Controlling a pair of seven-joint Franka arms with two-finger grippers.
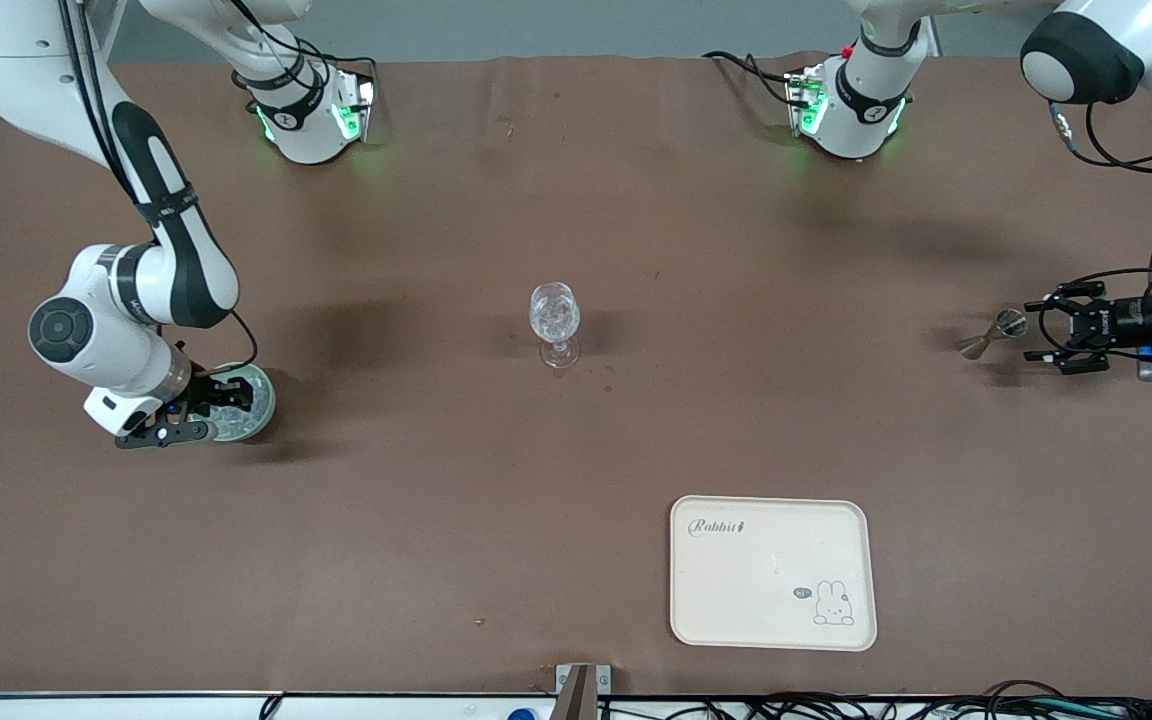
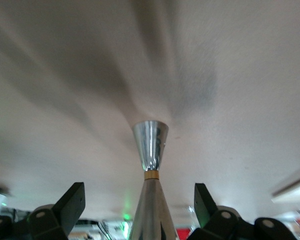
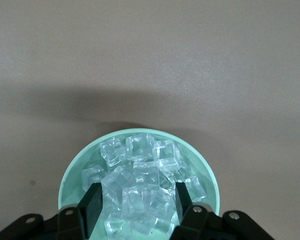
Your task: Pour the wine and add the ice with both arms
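My left gripper's fingers stop short and closing now would miss the jigger, so my gripper next needs to move about 3 cm forward toward the jigger's narrow middle (image 1: 989,336) (image 2: 151,174) and about 2 cm down before closing.
A pale green bowl (image 1: 248,402) full of ice cubes (image 3: 140,175) sits at the right arm's end of the table. My right gripper (image 1: 219,400) is down in the bowl, open, with its fingers (image 3: 92,206) on either side of several cubes (image 3: 136,200). A clear patterned stemmed glass (image 1: 554,322) stands at the table's centre. A metal double-cone jigger (image 1: 991,335) stands at the left arm's end. My left gripper (image 1: 1036,330) is level with it and open. In the left wrist view the jigger (image 2: 150,145) stands just beyond the tips of the spread fingers (image 2: 72,202), untouched.
A cream tray with a rabbit print (image 1: 774,572) lies nearer the front camera than the glass, toward the left arm's end. The brown table cover (image 1: 576,480) spans the table. The arm bases (image 1: 306,115) stand along the table's farthest edge.
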